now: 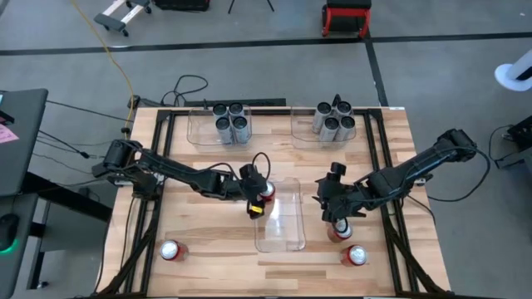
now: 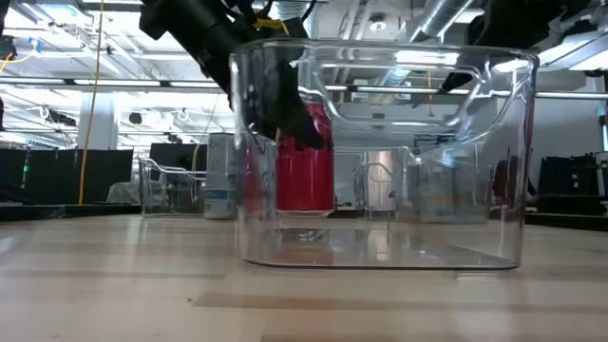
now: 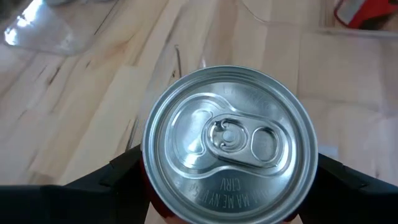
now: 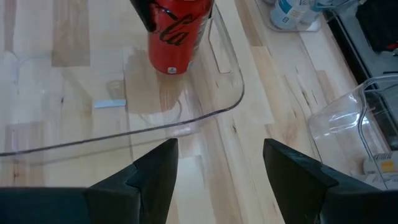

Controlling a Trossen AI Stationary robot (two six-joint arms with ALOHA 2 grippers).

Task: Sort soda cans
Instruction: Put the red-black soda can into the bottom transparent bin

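Note:
My left gripper should open now, because the red can (image 1: 268,191) is standing upright inside the rim of the middle clear bin (image 1: 283,241).
My left gripper (image 1: 257,199) is shut on an upright red can (image 1: 265,192) with a silver top (image 3: 230,146), at the far left corner of the middle clear bin (image 1: 283,241). In the low view the can (image 2: 306,166) shows through the bin's wall (image 2: 494,171). My right gripper (image 4: 221,168) is open by the bin's right side and points toward that can (image 4: 177,31); nothing is between its fingers. In the high view another red can (image 1: 340,232) stands on the table just nearer than it. My left gripper pinches the red can's body just under its top rim (image 3: 149,180), one finger (image 3: 124,171) on each side. The fingers come from above, pointing down. The can hangs upright below them, and its bottom looks to be above the bin's floor.
Two more red cans stand near the table's near edge, one left (image 1: 170,250) and one right (image 1: 357,255). Two clear bins at the far edge hold upright cans: several in the left one (image 1: 231,123), several silver-grey ones in the right one (image 1: 334,120).

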